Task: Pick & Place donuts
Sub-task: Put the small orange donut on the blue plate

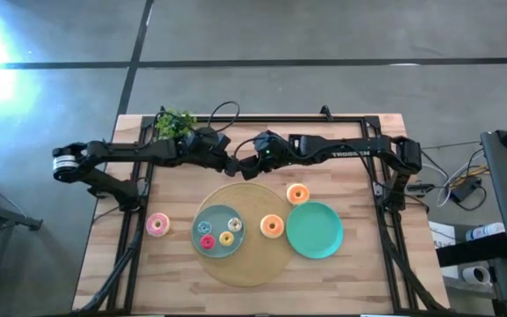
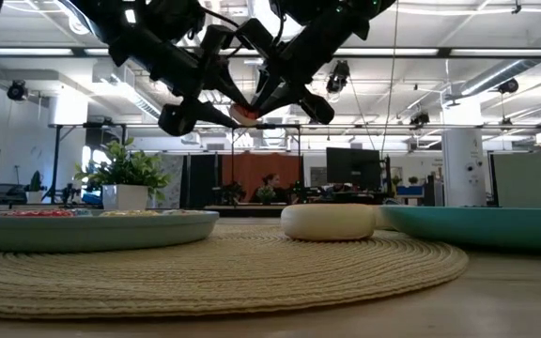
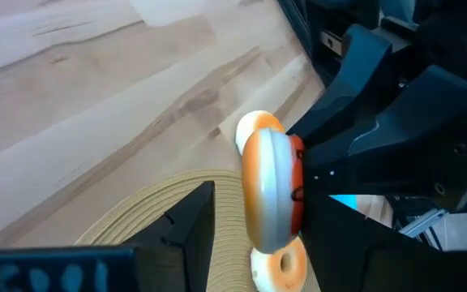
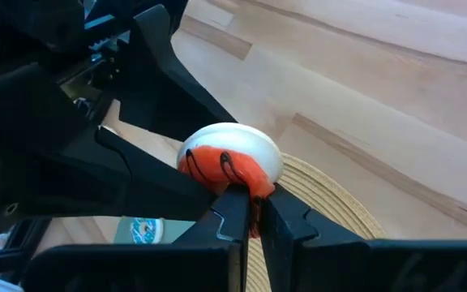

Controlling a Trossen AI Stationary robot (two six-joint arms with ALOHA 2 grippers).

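My left gripper's fingers reach halfway along the donut's upright ring (image 3: 271, 217), either side of its orange and red sides, so my left gripper closes on the donut next.
One orange-iced donut (image 2: 244, 115) with a white base hangs in the air over the far edge of the woven mat (image 1: 242, 264). Both arms meet there. My right gripper (image 4: 250, 199) is shut on it. My left gripper (image 3: 262, 211) is open, with a finger on either side of the same donut (image 3: 270, 191); one finger stands visibly apart from it. Two other orange donuts lie lower down, one on the mat (image 1: 272, 226) and one on the table (image 1: 297, 194). A pink donut (image 1: 157, 224) sits on the table. My right gripper pinches the donut's rim (image 4: 254, 185) between its two fingers, on the iced side. It comes from the table's right, slanting down. The donut is lifted clear and stands on edge. My left gripper: I cannot tell whether either finger touches the donut.
A grey-blue plate (image 1: 211, 216) on the mat holds several small donuts. A green plate (image 1: 319, 238) lies to its right. A small plant (image 1: 176, 123) stands at the far left, close behind the left arm. A black frame runs along the table's edges.
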